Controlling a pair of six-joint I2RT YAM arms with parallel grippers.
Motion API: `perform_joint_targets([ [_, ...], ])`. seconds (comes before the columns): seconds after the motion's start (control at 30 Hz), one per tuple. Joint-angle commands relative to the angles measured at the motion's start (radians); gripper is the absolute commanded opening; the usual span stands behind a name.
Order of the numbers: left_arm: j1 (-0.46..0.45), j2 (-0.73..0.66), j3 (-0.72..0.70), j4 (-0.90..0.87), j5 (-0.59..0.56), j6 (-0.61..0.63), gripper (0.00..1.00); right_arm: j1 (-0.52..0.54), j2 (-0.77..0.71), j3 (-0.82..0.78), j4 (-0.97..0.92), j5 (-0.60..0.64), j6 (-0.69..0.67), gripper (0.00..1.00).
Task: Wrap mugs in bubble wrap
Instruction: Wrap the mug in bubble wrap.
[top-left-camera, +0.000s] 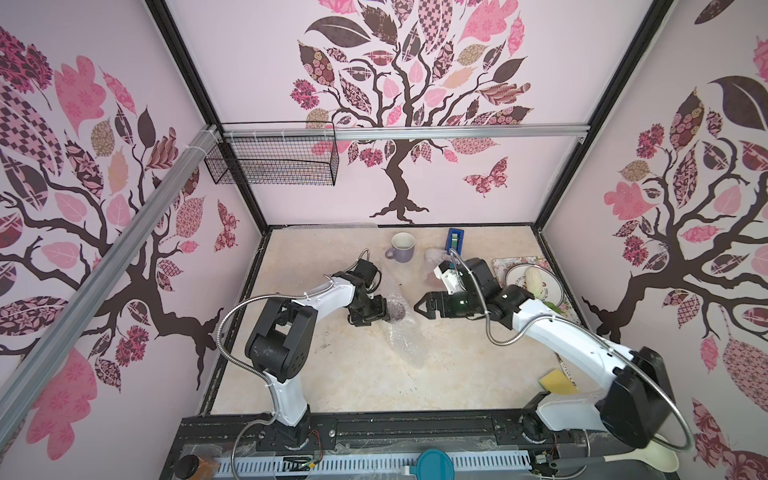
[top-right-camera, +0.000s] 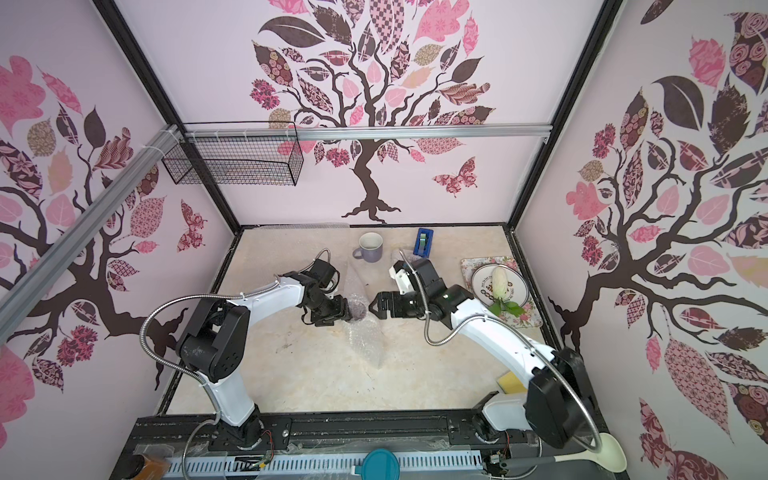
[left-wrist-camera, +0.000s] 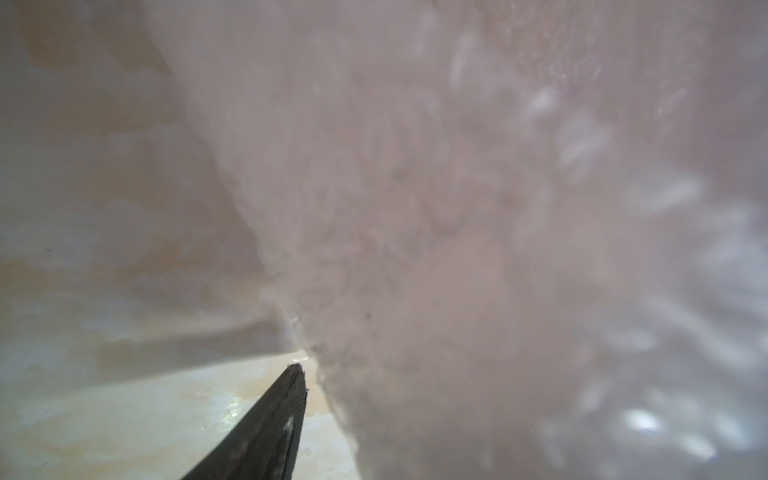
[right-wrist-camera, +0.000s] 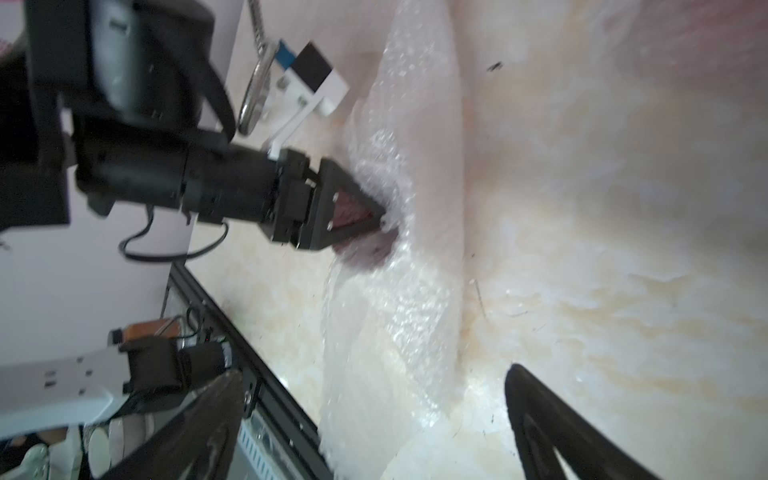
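Observation:
My right gripper grabs the bubble wrap's loose end trailing toward the front next, to fold and tuck the wrap around the mug.
A dark red mug (top-left-camera: 398, 309) (top-right-camera: 360, 311) (right-wrist-camera: 365, 249) lies at mid-table, partly swathed in clear bubble wrap (top-left-camera: 409, 336) (top-right-camera: 368, 340) (left-wrist-camera: 457, 249) (right-wrist-camera: 395, 332) that trails toward the front. My left gripper (top-left-camera: 388, 311) (top-right-camera: 353, 311) (right-wrist-camera: 361, 216) reaches into that bundle, jaws apart around it. Its one visible finger (left-wrist-camera: 270, 428) stands a little off the wrap. My right gripper (top-left-camera: 417, 309) (top-right-camera: 372, 309) (right-wrist-camera: 374, 370) hovers just right of the mug, wide open and empty. A lavender mug (top-left-camera: 402, 247) (top-right-camera: 370, 247) stands bare at the back. A reddish bundle in bubble wrap (top-left-camera: 432, 266) sits behind the right wrist.
A blue tape dispenser (top-left-camera: 456, 239) stands at the back. A floral tray (top-left-camera: 500, 264) at the right holds a plate and a pale vegetable. A yellow sponge (top-left-camera: 557, 382) lies front right. More bubble wrap (top-left-camera: 332, 226) lies along the back wall. A wire basket (top-left-camera: 274, 162) hangs above.

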Motion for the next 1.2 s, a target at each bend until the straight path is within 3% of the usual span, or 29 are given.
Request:
perform_joint_targets([
  [0.0, 0.005, 0.034, 0.024, 0.002, -0.035, -0.014, 0.67, 0.037, -0.071, -0.092, -0.038, -0.116, -0.041, 0.98],
  [0.13, 0.005, 0.039, 0.028, 0.006, -0.026, -0.013, 0.65, 0.131, -0.071, -0.125, -0.024, -0.05, -0.061, 0.97],
  [0.33, 0.005, 0.039, 0.025, 0.005, -0.03, -0.01, 0.64, 0.132, -0.047, -0.162, -0.021, -0.001, -0.071, 0.92],
  [0.47, 0.005, 0.04, 0.018, 0.016, -0.021, -0.012, 0.63, 0.133, 0.014, -0.143, 0.023, 0.003, -0.092, 0.82],
  [0.6, 0.005, 0.045, 0.017, 0.017, -0.019, -0.014, 0.62, 0.147, 0.104, -0.073, 0.054, -0.038, -0.109, 0.56],
  [0.73, 0.005, 0.041, 0.015, 0.019, -0.025, -0.01, 0.62, 0.152, 0.143, 0.03, -0.022, -0.017, -0.135, 0.08],
  [0.77, 0.005, 0.04, 0.016, 0.018, -0.027, -0.006, 0.61, 0.151, 0.144, 0.068, -0.06, -0.005, -0.148, 0.01],
  [0.97, 0.005, 0.04, 0.008, 0.028, -0.02, 0.046, 0.59, 0.151, 0.199, 0.294, -0.14, 0.078, -0.219, 0.0],
  [1.17, 0.0, 0.036, 0.003, 0.047, -0.016, 0.094, 0.57, 0.148, 0.391, 0.439, -0.109, 0.103, -0.268, 0.0],
])
